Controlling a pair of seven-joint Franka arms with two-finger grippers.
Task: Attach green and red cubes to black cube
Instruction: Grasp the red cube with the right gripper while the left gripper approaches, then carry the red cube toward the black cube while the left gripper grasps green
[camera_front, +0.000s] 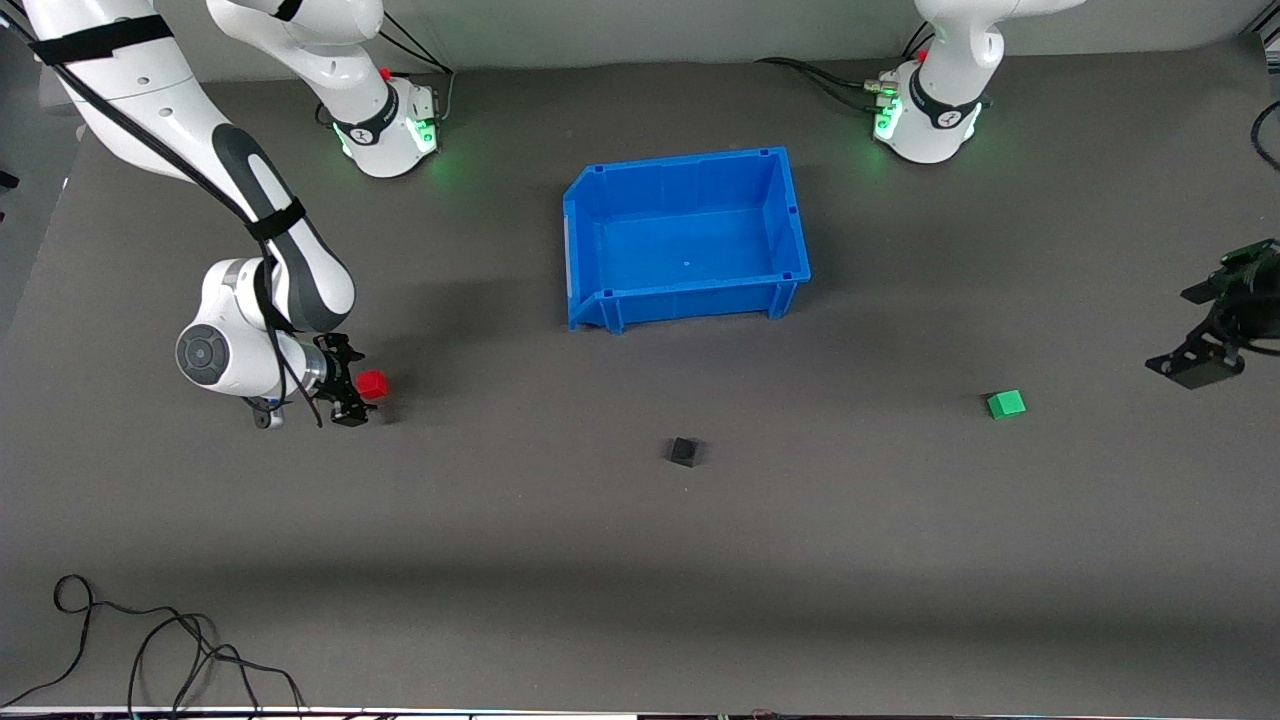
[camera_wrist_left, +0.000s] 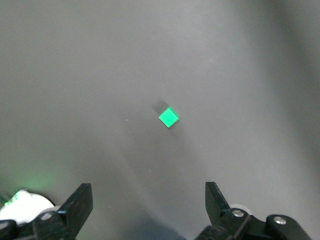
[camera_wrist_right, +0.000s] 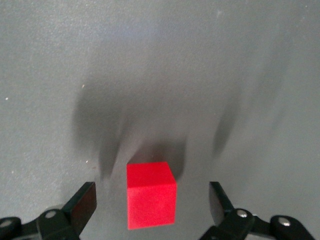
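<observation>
The right gripper's fingers are low beside the sides of the red cube, so the right gripper needs to close on the red cube now.
The red cube (camera_front: 372, 385) sits on the table at the right arm's end. My right gripper (camera_front: 351, 386) is low at it and open. In the right wrist view the red cube (camera_wrist_right: 150, 194) lies between the two fingertips with a gap on each side of my right gripper (camera_wrist_right: 151, 204). The black cube (camera_front: 683, 451) sits alone mid-table, nearer the front camera than the bin. The green cube (camera_front: 1006, 403) sits toward the left arm's end. My left gripper (camera_front: 1203, 330) hangs open above the table beside it, and the left wrist view shows the green cube (camera_wrist_left: 168, 117) well ahead of the open left gripper (camera_wrist_left: 148, 204).
A blue bin (camera_front: 590, 210) stands empty between the two arm bases (camera_front: 385, 130), farther from the front camera than the cubes. Loose black cables (camera_front: 150, 650) lie at the table's near edge at the right arm's end.
</observation>
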